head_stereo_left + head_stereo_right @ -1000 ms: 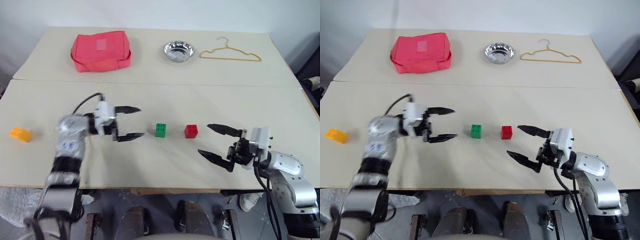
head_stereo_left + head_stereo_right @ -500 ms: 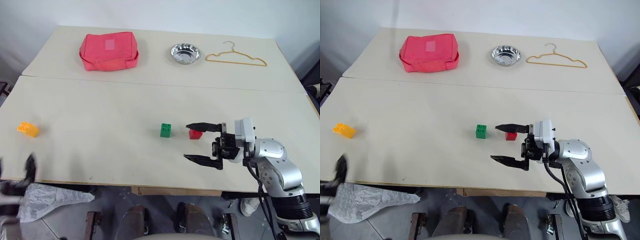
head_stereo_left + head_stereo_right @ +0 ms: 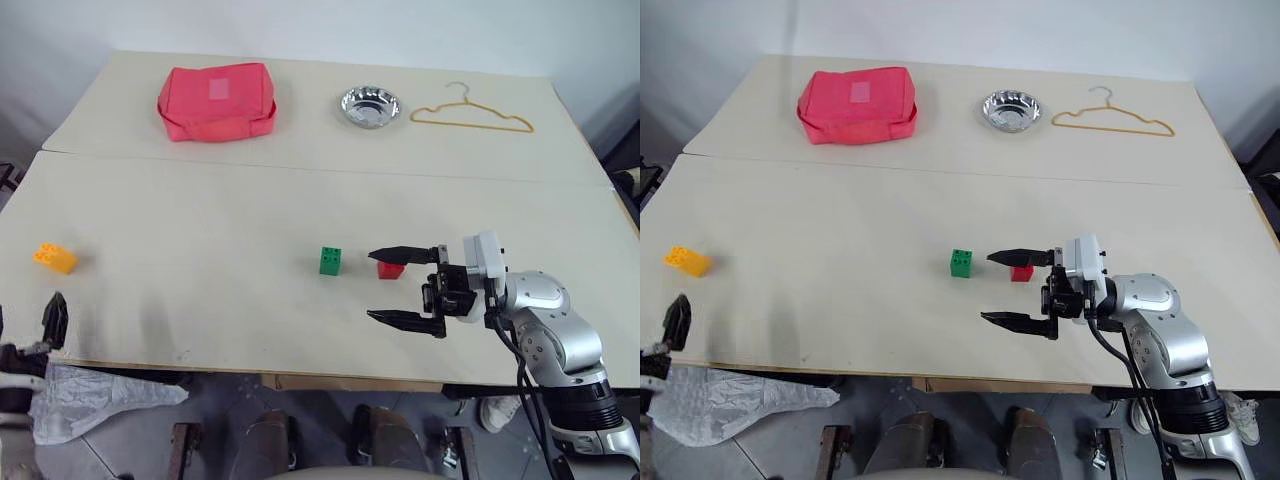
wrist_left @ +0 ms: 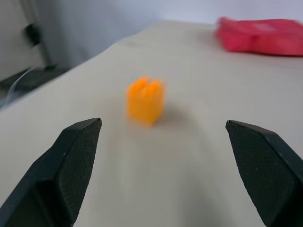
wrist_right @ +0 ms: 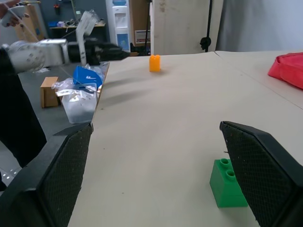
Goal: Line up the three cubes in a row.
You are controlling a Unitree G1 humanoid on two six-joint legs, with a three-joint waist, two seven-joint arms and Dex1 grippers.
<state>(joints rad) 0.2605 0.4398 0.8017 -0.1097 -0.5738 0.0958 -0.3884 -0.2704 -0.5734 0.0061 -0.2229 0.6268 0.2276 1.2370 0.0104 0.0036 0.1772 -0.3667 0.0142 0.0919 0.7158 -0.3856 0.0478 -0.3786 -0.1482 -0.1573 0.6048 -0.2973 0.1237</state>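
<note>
Next, my left gripper grabs the flat facing sides of the orange-yellow cube (image 3: 55,258), since round studs stick up on the cube's top.
The green cube (image 3: 331,260) and the red cube (image 3: 390,268) stand side by side, a small gap apart, in the middle of the near table. The orange-yellow cube (image 3: 55,258) sits alone far to the left. My right gripper (image 3: 372,284) is open and lies level, pointing left; its far finger crosses in front of the red cube and its near finger lies closer to the front edge. My left gripper (image 4: 162,124) is open at the table's front left edge, pointing at the orange-yellow cube (image 4: 145,100), which stands a short way ahead, apart from the fingers.
A red fabric pouch (image 3: 216,101), a metal bowl (image 3: 369,105) and a wire hanger (image 3: 470,115) lie on the far table, beyond the seam. A plastic bag (image 3: 90,395) lies below the front left edge. Bare tabletop stretches between the orange-yellow and green cubes.
My left arm has swung from the table's middle back to the front left edge, facing the orange-yellow cube. My right gripper has moved left up to the red cube. The camera shifted slightly.
</note>
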